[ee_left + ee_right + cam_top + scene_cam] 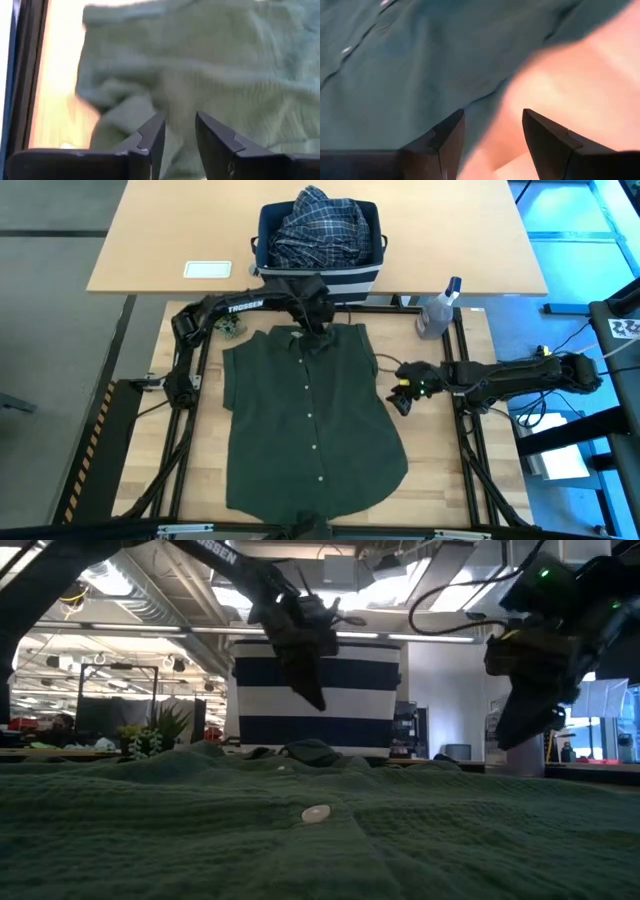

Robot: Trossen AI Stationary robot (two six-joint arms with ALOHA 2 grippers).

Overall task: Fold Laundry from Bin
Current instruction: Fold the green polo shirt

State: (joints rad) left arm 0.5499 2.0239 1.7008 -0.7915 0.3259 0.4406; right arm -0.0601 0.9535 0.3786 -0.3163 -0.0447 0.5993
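Observation:
The robot's right gripper will next pinch the shirt by its side edge [384,403], where the cloth ends, to fold it, since the shirt [305,425] is spread out flat.
A dark olive-green shirt [310,420] lies spread flat on the table, buttons up, its collar [305,338] at the far end. Just beyond the collar stands the navy striped bin [320,280], with a blue-and-white plaid shirt [320,225] heaped in it. My left gripper [318,323] hangs open a little above the collar [310,750], clear of the cloth; its wrist view shows nothing between its fingers [152,132]. My right gripper [402,398] hovers open over the shirt's right edge [485,100], fingers slanting down, nothing between them.
A clear spray bottle [438,310] stands at the table's far right corner. A white card [207,270] lies on the light desk behind. Black frame rails [470,450] run along the table's sides. Bare wood shows to the right of the shirt [580,75].

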